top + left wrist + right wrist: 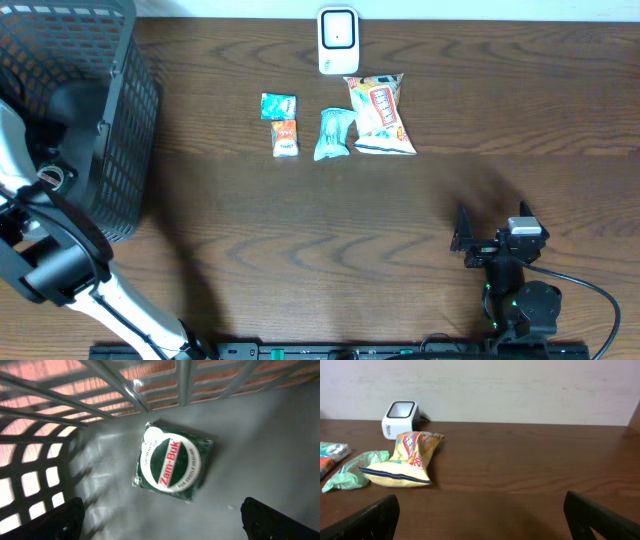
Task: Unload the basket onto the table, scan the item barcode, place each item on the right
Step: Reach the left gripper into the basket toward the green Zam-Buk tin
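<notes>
I should grab the Zam-Buk packet [53, 177] [172, 462] with my left gripper across its opposite side edges. Its broad sides will then stay uncovered for scanning the barcode.
A white barcode scanner [338, 40] stands at the table's far edge, also in the right wrist view as the scanner [400, 419]. In front of it lie a yellow chips bag [380, 113], a pale green packet [335, 133], an orange sachet [285, 138] and a teal sachet [278, 105]. My left gripper [162, 510] is open inside the grey basket [110, 110], above a green-and-white Zam-Buk packet [172, 462] lying flat on the basket floor, apart from both fingers. My right gripper [490, 218] is open and empty near the front right, facing the chips bag [407, 460].
The basket's mesh wall [125, 390] rises close behind the Zam-Buk packet. The left arm [40, 200] stretches from the front left corner into the basket. A pale wall runs behind the table's far edge. Bare brown tabletop [520, 470] lies ahead of the right gripper.
</notes>
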